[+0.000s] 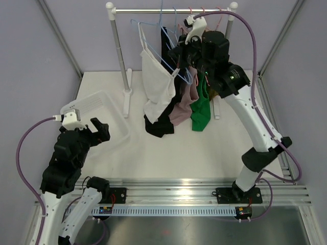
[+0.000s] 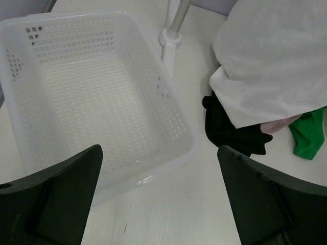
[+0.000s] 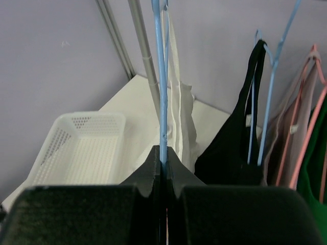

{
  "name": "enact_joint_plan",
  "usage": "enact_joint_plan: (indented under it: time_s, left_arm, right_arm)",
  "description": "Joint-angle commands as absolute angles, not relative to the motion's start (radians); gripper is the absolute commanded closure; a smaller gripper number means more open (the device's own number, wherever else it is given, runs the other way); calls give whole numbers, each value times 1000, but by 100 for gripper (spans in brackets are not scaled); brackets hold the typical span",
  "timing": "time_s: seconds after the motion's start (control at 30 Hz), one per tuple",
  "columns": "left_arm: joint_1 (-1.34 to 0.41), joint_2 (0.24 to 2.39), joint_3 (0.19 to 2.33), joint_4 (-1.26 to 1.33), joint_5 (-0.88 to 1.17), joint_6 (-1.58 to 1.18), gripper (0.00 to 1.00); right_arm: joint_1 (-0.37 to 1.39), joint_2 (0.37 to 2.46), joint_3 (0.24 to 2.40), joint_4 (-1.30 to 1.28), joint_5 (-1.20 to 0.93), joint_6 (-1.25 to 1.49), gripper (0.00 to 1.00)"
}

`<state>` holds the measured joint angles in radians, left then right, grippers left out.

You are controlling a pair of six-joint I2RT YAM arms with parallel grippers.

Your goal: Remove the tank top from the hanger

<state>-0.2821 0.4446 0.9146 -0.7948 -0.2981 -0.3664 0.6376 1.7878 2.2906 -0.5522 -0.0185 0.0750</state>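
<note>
My left gripper grabs the white tank top's strap next, at the blue hanger's end opposite my right gripper, to slip the tank top off.
The white tank top [image 1: 156, 84] hangs from a blue hanger [image 1: 145, 35] lifted off the clothes rail. My right gripper [image 1: 176, 53] is up at the rail and shut on that hanger's lower end. In the right wrist view the jaws [image 3: 162, 161] pinch the blue hanger wire [image 3: 161, 76], with the white tank top [image 3: 180, 107] just behind it. My left gripper [image 1: 99, 130] is open and empty, well above the table beside the basket. In the left wrist view the white top [image 2: 276, 61] hangs at the upper right, well away from the open gripper [image 2: 158, 199].
A white plastic basket [image 1: 97, 102] sits at the left, its rim [image 2: 189, 143] just ahead of my left fingers. Black [image 1: 161, 127], pink [image 1: 181, 107] and green [image 1: 202, 109] tops hang on other hangers. The rack's left post [image 1: 120, 51] stands on a foot [image 2: 171, 38].
</note>
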Motion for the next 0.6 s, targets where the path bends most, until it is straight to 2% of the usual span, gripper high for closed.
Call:
enact_joint_plan:
  time_s: [0.0, 0.13, 0.17, 0.3, 0.37, 0.57]
  left_arm:
    - [-278, 511, 1020, -706, -169, -383, 1]
    - [-279, 635, 1199, -667, -13, -416, 1]
    - [-281, 684, 1225, -623, 82, -416, 1]
    - [-328, 791, 1311, -487, 210, -434, 1]
    - [-401, 879, 1360, -440, 245, -422, 1]
    - [-636, 1003, 1387, -296, 178, -333, 1]
  right_arm:
    - [649, 1593, 2176, -548, -26, 127, 100]
    - [649, 1444, 2010, -633, -60, 195, 100]
    - [649, 1372, 1970, -649, -89, 205, 100]
    - [649, 1182, 1774, -672, -127, 253, 100]
    - [649, 1102, 1717, -731, -132, 268, 100]
    - [649, 932, 1623, -863, -161, 275, 100]
